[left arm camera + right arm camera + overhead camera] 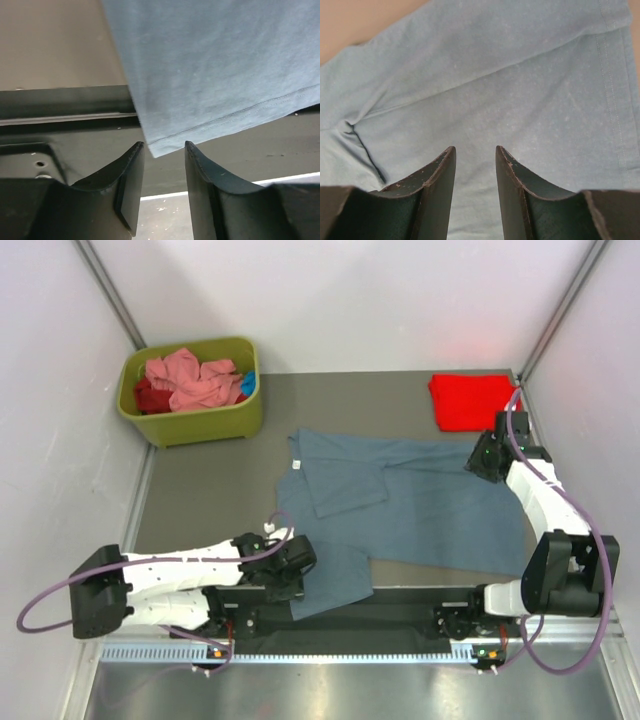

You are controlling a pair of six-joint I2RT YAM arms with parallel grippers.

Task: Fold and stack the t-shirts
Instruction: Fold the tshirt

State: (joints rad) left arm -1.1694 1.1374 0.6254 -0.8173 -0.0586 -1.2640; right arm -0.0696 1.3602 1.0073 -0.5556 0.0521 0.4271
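Observation:
My left gripper should next take hold of the sleeve corner (297,613) of the slate blue-grey t-shirt (420,505). Then it can fold that corner across the t-shirt.
The slate blue-grey t-shirt (420,505) lies spread across the middle of the table, one sleeve folded in, its white neck label (296,464) at the left. Its near-left corner (157,147) hangs over the table's front edge. My left gripper (297,565) is open at that corner, and in the left wrist view (164,146) the sleeve corner sits just beyond its tips, not pinched. My right gripper (483,456) is open over the shirt's far-right part. In the right wrist view (475,149) blue cloth (520,85) lies under its tips.
A folded bright red t-shirt (470,400) lies at the back right. An olive-green bin (200,420) at the back left holds salmon pink (190,380) and dark red (150,395) shirts. The dark mounting rail (65,115) runs along the table's front edge.

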